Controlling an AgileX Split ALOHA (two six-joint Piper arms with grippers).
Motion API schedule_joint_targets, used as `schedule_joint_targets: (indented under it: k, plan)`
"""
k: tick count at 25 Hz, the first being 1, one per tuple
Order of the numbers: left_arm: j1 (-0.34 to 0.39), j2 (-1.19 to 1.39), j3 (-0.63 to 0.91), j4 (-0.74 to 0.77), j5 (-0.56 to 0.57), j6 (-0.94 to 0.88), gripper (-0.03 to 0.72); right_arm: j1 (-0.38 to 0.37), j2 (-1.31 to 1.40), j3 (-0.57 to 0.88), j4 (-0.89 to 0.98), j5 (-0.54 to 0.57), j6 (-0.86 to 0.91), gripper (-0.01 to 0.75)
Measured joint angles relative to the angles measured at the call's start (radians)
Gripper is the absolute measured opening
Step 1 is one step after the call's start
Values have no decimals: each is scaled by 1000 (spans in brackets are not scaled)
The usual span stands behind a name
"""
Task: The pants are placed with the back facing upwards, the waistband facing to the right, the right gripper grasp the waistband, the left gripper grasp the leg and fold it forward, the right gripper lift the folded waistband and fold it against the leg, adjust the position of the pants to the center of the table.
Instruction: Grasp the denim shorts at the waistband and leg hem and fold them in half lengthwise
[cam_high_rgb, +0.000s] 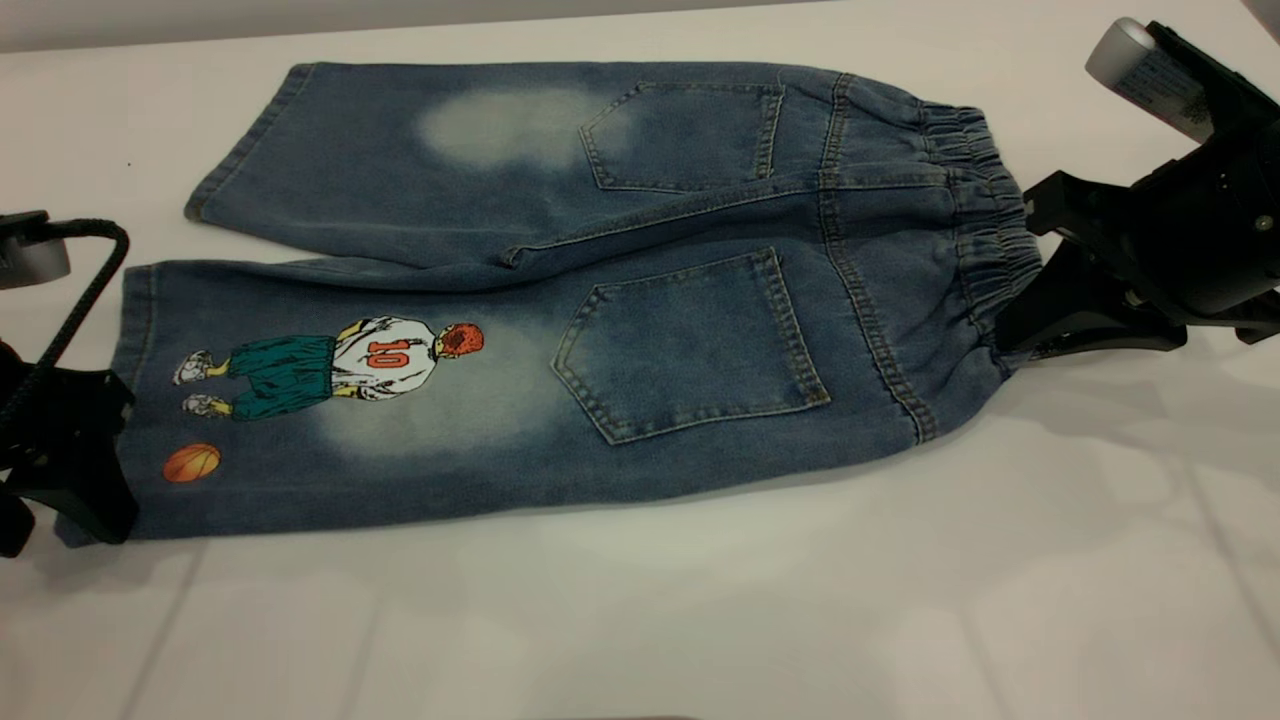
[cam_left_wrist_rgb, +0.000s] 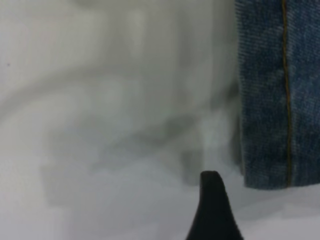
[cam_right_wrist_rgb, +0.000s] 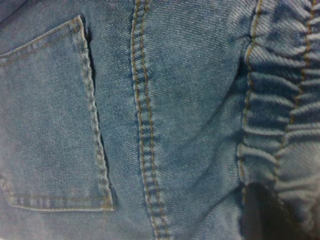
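Observation:
My left gripper will next grab the printed leg of the pants by its hem corner (cam_high_rgb: 78, 534) beside the basketball (cam_high_rgb: 192, 462), so that it can fold the leg forward.
The pants (cam_high_rgb: 690, 230) lie flat on the white table (cam_high_rgb: 700, 620), back up, with both patch pockets showing. The gathered waistband (cam_high_rgb: 985, 200) points right. My right gripper (cam_high_rgb: 1020, 270) is at the waistband's near end, shut, one finger above the band and one below it; the right wrist view shows the elastic ruffles (cam_right_wrist_rgb: 285, 125) close up. The leg (cam_high_rgb: 330, 400) with the cartoon player lies nearest the front. My left gripper (cam_high_rgb: 75, 490) sits low at that leg's hem corner, and the hem (cam_left_wrist_rgb: 270, 100) lies just beside it in the left wrist view.
The plain leg (cam_high_rgb: 400, 160) lies behind the printed one, spread slightly away from it. A black cable (cam_high_rgb: 80, 290) loops above the left gripper. Bare white tabletop stretches in front of the pants and to the far left.

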Motion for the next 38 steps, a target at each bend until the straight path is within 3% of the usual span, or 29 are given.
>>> schedule_joint_targets:
  k: [3,15,18,23,33,38]
  plan:
    - [0,0,0,0,0,-2,409,0,0,0,0,3,0,36]
    - [0,0,0,3,-5,-2,25,0,0,0,-1,39,-1,36]
    - [0,-4,-4,3,15,-2,18,0,0,0,-8,45,-8,36]
    - [0,-111,-53,3,158,-2,18,0,-71,0,-106,80,20,36]
    - [0,-518,-121,-8,435,-4,17,0,-462,8,-441,186,362,36]
    - [0,-674,-121,-5,425,-5,17,0,-595,8,-518,200,465,36]
